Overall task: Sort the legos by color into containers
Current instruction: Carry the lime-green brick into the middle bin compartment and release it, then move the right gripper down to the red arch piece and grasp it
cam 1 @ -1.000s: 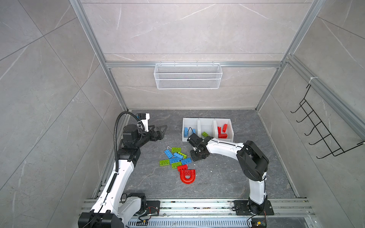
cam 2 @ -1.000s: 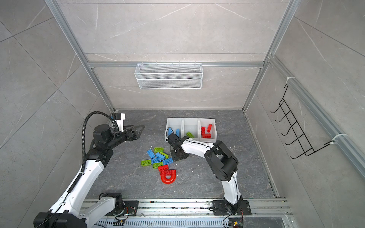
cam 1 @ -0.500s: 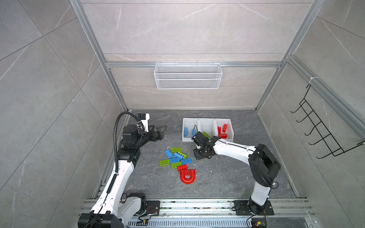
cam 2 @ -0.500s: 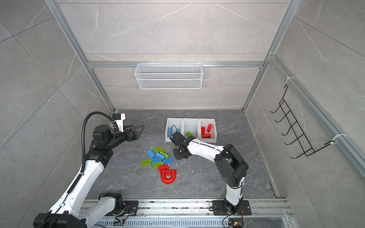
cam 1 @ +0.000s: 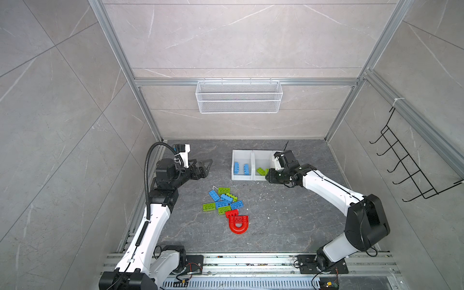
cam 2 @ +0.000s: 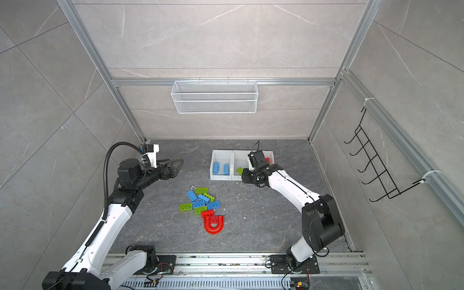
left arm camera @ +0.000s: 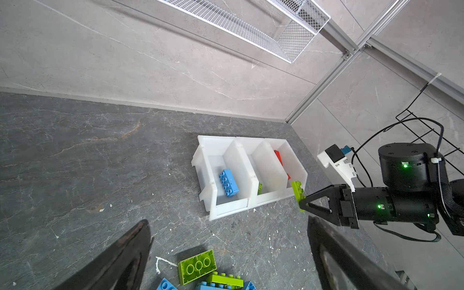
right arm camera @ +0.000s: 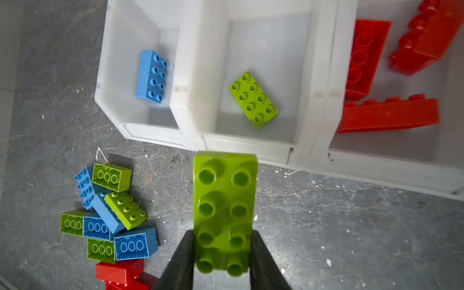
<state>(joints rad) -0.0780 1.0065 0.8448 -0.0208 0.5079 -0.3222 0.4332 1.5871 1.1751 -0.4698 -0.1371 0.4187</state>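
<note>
The lime green lego is short of the middle bin's front side, so it goes toward that bin next, before my right gripper releases it.
My right gripper is shut on a lime green lego, held studs-up well above the floor in front of the containers. In both top views this gripper sits at the front edge of the middle bin. The three joined white bins hold blue legos, one green lego and red legos. A pile of blue, green and red legos lies mid-floor, with a red arch at its near end. My left gripper hangs open, left of the bins.
A white wire mesh basket hangs on the back wall. A black wire rack juts from the right wall. An aluminium rail runs along the front edge. White specks dot the dark floor.
My right gripper has moved from the pile back and to the right, to the front of the bins, carrying the green lego. The left arm has stayed still.
</note>
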